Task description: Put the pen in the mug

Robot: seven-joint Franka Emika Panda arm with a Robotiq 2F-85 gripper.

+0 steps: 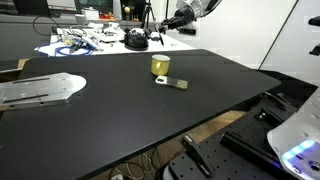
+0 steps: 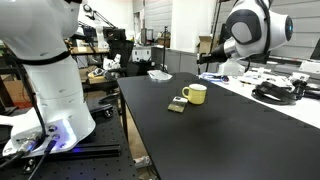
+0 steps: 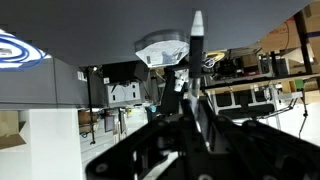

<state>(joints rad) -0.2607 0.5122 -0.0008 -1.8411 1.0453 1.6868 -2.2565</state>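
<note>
The mug (image 1: 160,66) stands apart from my gripper, so the white pen needs to move about 8 cm down and about 3 cm outward toward the mug before my gripper releases it. Released now, it would fall outside the mug.
The small yellow-olive mug (image 1: 160,66) stands upright on the black table (image 1: 120,110); it also shows in an exterior view (image 2: 195,94). My gripper (image 1: 176,21) hangs in the air beyond and above the mug, apart from it, also seen in an exterior view (image 2: 207,54). In the wrist view the gripper (image 3: 192,100) is shut on a black and white pen that sticks out past the fingers. The mug is out of the wrist view.
A small flat olive-grey item (image 1: 178,83) lies right next to the mug. A metal plate (image 1: 40,90) lies at one table edge. A cluttered bench with cables (image 1: 95,40) stands behind. A white robot base (image 2: 50,90) stands beside the table.
</note>
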